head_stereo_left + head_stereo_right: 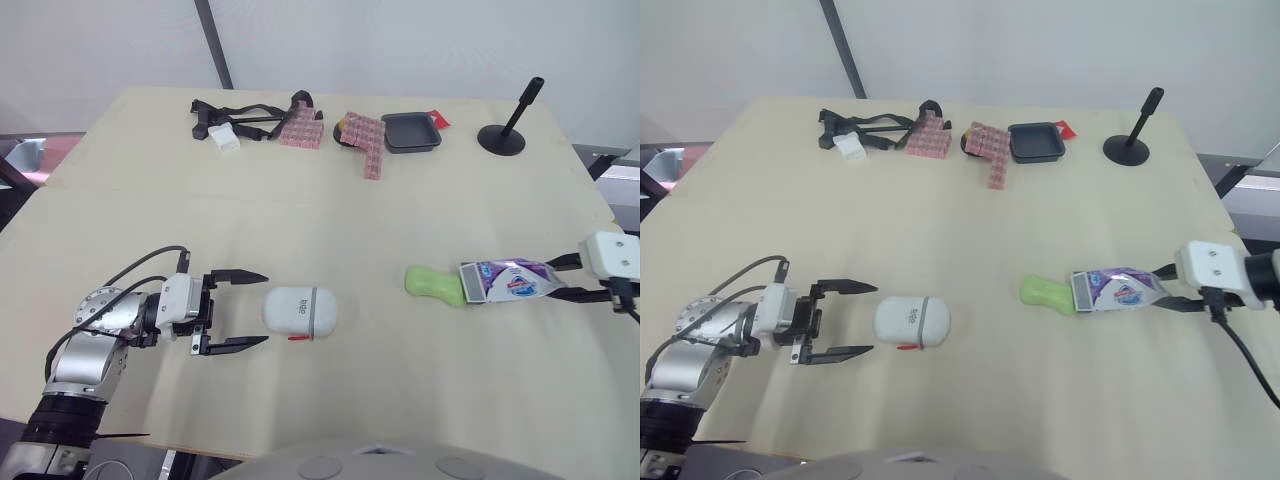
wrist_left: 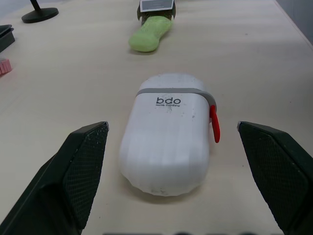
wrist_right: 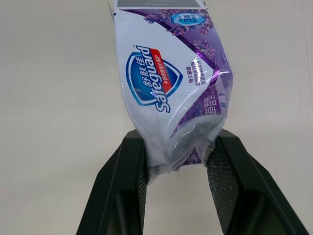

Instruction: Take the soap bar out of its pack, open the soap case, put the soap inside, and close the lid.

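Note:
The red latch (image 1: 299, 338) sticks out from one side of the soap case beside the grey band, so my left gripper will next grab the case by its plain body behind the latch (image 1: 285, 311).
A white soap case (image 1: 299, 311) with a grey band and a small red latch lies shut near the table's front, also seen close up as the soap case (image 2: 168, 132). My left gripper (image 1: 243, 309) stands open just left of it, fingers either side of its end without touching. A green soap bar (image 1: 434, 284) sticks halfway out of the purple and white pack (image 1: 510, 280). My right gripper (image 3: 176, 152) is shut on the pack's (image 3: 171, 83) tail end at the table's right.
At the back of the table lie a black strap tool (image 1: 235, 120), pink patterned blocks (image 1: 365, 138), a dark square tray (image 1: 411, 131) and a black stand (image 1: 505, 130). The table's right edge is close behind my right gripper.

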### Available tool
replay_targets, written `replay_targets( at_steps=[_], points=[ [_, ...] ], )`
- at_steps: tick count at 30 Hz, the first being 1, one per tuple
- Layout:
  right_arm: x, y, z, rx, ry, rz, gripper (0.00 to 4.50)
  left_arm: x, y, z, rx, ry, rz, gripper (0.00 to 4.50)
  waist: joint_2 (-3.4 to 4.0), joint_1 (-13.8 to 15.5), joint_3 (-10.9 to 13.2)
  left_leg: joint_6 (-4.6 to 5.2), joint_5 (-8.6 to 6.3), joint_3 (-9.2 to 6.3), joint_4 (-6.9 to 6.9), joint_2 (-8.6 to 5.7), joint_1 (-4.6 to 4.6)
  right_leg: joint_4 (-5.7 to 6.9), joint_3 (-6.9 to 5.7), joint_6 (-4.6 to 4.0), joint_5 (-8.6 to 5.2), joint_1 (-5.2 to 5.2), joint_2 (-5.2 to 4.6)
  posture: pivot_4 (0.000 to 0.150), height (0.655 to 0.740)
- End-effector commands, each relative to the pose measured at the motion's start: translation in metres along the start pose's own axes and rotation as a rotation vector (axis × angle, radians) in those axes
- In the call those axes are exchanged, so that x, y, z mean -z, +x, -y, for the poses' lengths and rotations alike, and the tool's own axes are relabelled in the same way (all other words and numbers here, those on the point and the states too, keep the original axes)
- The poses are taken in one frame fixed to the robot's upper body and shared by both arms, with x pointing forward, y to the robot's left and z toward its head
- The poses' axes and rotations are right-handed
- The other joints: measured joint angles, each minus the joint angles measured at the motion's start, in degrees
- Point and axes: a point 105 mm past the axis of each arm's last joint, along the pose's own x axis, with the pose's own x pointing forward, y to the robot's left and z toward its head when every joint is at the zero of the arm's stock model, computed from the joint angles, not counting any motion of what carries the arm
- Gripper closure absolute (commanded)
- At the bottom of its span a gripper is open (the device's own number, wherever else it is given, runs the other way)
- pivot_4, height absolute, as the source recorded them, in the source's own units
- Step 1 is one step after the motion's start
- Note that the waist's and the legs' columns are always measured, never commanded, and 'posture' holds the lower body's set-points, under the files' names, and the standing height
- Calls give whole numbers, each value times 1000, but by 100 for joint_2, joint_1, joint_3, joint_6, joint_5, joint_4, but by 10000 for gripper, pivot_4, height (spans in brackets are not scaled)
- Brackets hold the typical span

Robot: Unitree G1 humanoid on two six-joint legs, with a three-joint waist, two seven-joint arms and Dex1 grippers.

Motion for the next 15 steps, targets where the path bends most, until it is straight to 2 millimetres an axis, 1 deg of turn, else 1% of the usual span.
replay_targets(
  at_steps=[1, 4, 7, 9, 11, 15],
  points=[
    [-1, -28, 8, 94, 42, 25, 27758, -6, 0, -4, 4, 35, 4, 0, 0, -4, 0, 0, 0, 0, 0, 0, 1, 0, 0, 0, 0, 0, 0, 1500, 7400],
    [0, -39, 12, 184, 127, 84, 27758, -8, 1, -5, 11, 33, 11, 0, 0, -2, 0, 1, 0, 0, 4, 0, -1, 1, 0, 0, 0, 0, 0, 1500, 7400],
    [1, -43, 17, 280, 213, 152, 27758, -10, 2, -5, 19, 25, 19, 0, 0, -10, -1, 2, -1, 0, 5, 1, 0, 1, 0, 0, 0, 0, 0, 1500, 7400],
    [2, -42, 19, 383, 328, 232, 27758, -14, 2, -5, 24, 7, 30, 0, -1, -2, -1, 2, -1, -1, 5, 3, 1, 1, -1, -1, 0, 0, 1, 1500, 7400],
    [5, -37, 18, 474, 452, 303, 27758, -16, 2, -6, 21, -8, 33, 0, -1, 14, -2, 2, -1, -3, 6, 4, 0, 1, -3, -1, -1, 0, 1, 1500, 7400],
    [20, -26, 13, 656, 658, 338, 27758, -17, 3, -7, 18, -12, 28, 0, 8, 40, -6, 3, 0, -2, 6, 2, -4, 0, -2, -2, -1, -5, 0, 1500, 7400]
  ],
)
